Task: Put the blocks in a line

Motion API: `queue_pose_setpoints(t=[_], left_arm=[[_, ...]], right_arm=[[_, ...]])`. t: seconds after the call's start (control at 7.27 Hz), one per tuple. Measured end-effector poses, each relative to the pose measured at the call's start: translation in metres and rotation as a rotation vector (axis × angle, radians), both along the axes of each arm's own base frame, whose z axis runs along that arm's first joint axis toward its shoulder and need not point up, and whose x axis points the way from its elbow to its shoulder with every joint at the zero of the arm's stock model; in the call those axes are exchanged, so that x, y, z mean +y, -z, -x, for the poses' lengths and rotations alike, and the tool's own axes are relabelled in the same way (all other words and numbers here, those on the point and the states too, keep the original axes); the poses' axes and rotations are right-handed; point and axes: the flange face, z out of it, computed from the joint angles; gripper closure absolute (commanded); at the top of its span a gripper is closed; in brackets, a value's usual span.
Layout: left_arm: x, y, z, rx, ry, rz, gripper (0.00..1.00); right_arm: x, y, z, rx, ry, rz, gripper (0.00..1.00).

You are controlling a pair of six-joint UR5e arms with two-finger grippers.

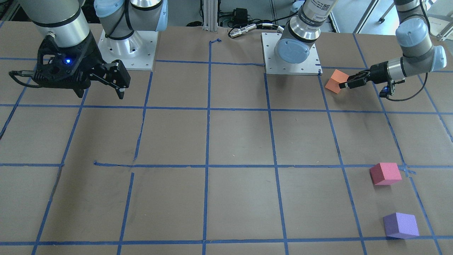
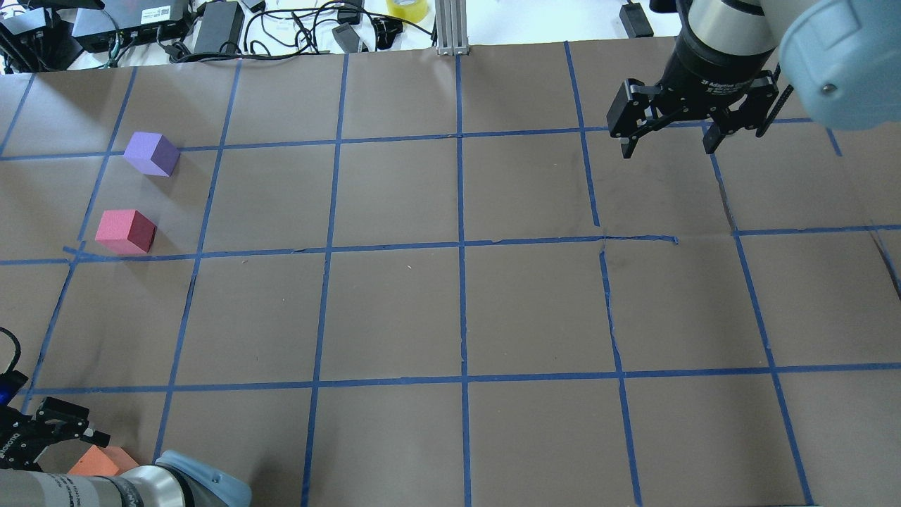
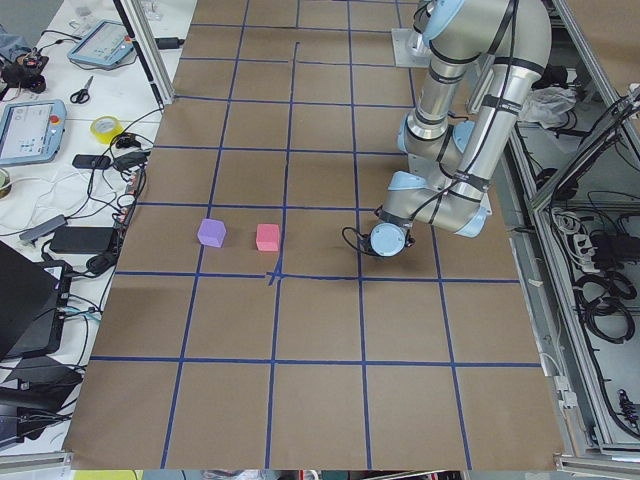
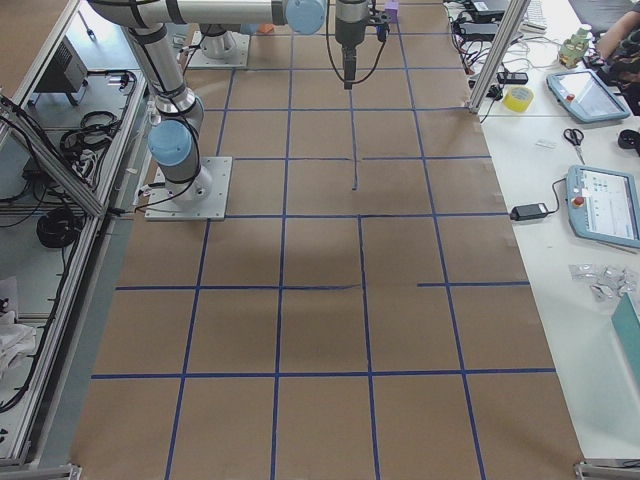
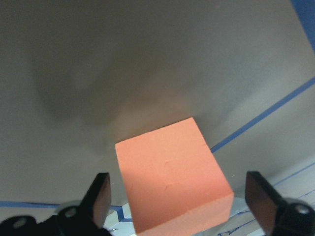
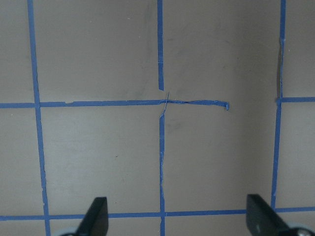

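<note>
The left gripper grabs the orange block (image 1: 335, 81) by its opposite sides next, to line the block up with the pink and purple blocks.
The orange block (image 1: 335, 81) lies on the table close to the left arm's base; it also shows in the overhead view (image 2: 101, 462). My left gripper (image 1: 345, 82) is low and open, with the orange block (image 5: 172, 179) between its fingers (image 5: 101, 196) and a small gap on each side. The pinkish-red block (image 1: 385, 173) and the purple block (image 1: 401, 225) sit apart on the table's left side, far from the robot (image 2: 125, 231) (image 2: 150, 153). My right gripper (image 1: 120, 83) hangs open and empty above the table (image 2: 669, 137).
Blue tape lines (image 1: 208, 141) mark a grid on the brown table. The two arm base plates (image 1: 129, 49) (image 1: 290, 53) stand at the robot's edge. Cables and power bricks (image 2: 281, 28) lie beyond the far edge. The left arm's wrist (image 2: 190, 486) hangs near the orange block.
</note>
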Motion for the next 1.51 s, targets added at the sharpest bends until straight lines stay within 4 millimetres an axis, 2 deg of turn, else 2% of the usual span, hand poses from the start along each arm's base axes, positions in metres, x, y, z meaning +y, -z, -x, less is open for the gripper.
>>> queue_pose_setpoints(t=[0.55,0.69,0.83,0.96,1.24,1.51], left_arm=[[-0.001,0.001,0.0,0.008,-0.005,0.0,0.07],[-0.001,0.001,0.0,0.009,-0.006,0.001,0.11],[-0.001,0.001,0.0,0.01,-0.007,0.002,0.76],[0.0,0.003,0.003,0.02,-0.003,0.006,0.87],[0.004,0.022,0.023,0.098,0.006,0.029,1.0],[0.004,0.025,0.023,0.106,0.024,0.042,1.0]], right_arm=[[0.0,0.0,0.0,0.0,0.0,-0.001,0.0],[0.0,0.0,0.0,0.0,0.0,-0.001,0.0],[0.0,0.0,0.0,0.0,0.0,-0.001,0.0],[0.0,0.0,0.0,0.0,0.0,-0.001,0.0],[0.0,0.0,0.0,0.0,0.0,-0.001,0.0],[0.0,0.0,0.0,0.0,0.0,0.0,0.0]])
